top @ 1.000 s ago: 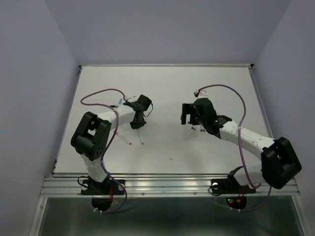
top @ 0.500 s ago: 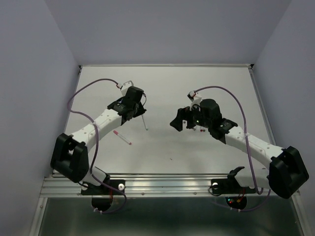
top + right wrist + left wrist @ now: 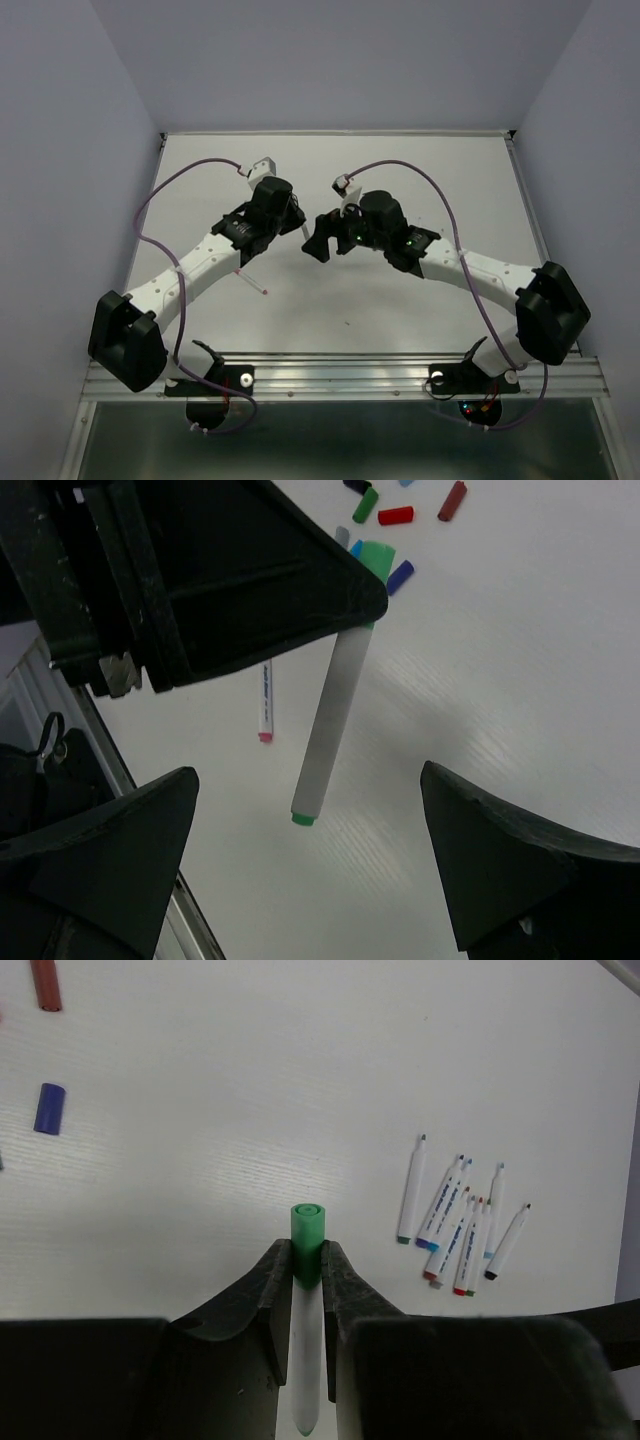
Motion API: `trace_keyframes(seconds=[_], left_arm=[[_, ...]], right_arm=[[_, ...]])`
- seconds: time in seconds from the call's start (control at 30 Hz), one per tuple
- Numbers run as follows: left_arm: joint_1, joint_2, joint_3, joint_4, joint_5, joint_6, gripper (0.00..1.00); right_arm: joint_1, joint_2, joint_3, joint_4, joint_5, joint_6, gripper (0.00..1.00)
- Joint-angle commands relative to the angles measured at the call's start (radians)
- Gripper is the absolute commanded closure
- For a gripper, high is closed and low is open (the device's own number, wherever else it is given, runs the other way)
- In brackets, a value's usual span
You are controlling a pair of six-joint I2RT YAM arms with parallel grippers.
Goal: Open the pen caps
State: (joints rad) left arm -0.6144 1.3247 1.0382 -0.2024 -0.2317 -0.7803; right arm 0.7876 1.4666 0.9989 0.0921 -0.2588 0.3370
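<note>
I will next grab the pen by its white body with my right gripper, clear of the green cap my left gripper holds, to open the cap.
My left gripper is shut on a white pen, its jaws pinching where the green pen cap meets the barrel. The cap sticks out past the fingertips. In the right wrist view that pen hangs above the table, green end lowest, cap at the top. My right gripper is open wide just beyond the pen's free end, touching nothing. From above, the left gripper and right gripper face each other mid-table. Several uncapped pens lie grouped together.
Loose caps lie on the table: a blue one and a dark red one; green, red and blue ones show past the held pen. A single pen with a pink end lies apart.
Both arms swung in to the table's middle. The left gripper carried the green-capped pen right and up; the open right gripper moved left to face it.
</note>
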Motion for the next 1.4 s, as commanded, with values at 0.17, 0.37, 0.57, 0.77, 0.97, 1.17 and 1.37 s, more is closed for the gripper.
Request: trace_keyframes(seconds=[0.17,0.37,0.57,0.77,0.97,1.17,1.37], left_arm=[[-0.007,-0.067,-0.024,0.046,-0.023,-0.05,1.0],[-0.005,-0.082,-0.032,0.049,-0.018,-0.073,1.0],[-0.005,-0.087,-0.044,0.061,-0.011,-0.085,1.0],[-0.005,-0.079,-0.044,0.07,-0.011,-0.097,1.0],[-0.005,-0.078,-0.038,0.083,-0.015,-0.109,1.0],[-0.005,-0.062,-0.041,0.093,-0.069,-0.123,1.0],[0.004,-0.024,-0.037,0.156,-0.109,-0.134,1.0]], right_arm=[[0.033,0.109,0.132,0.06,0.085,0.037,0.1],[0.033,0.118,0.129,0.095,0.082,0.062,0.28],[0.033,0.129,0.127,0.123,0.056,0.08,0.38],[0.033,0.132,0.129,0.135,0.055,0.096,0.64],[0.033,0.127,0.115,0.135,0.052,0.105,0.79],[0.033,0.086,0.08,0.152,0.024,0.109,0.99],[0.033,-0.005,-0.005,0.17,-0.02,0.128,0.99]])
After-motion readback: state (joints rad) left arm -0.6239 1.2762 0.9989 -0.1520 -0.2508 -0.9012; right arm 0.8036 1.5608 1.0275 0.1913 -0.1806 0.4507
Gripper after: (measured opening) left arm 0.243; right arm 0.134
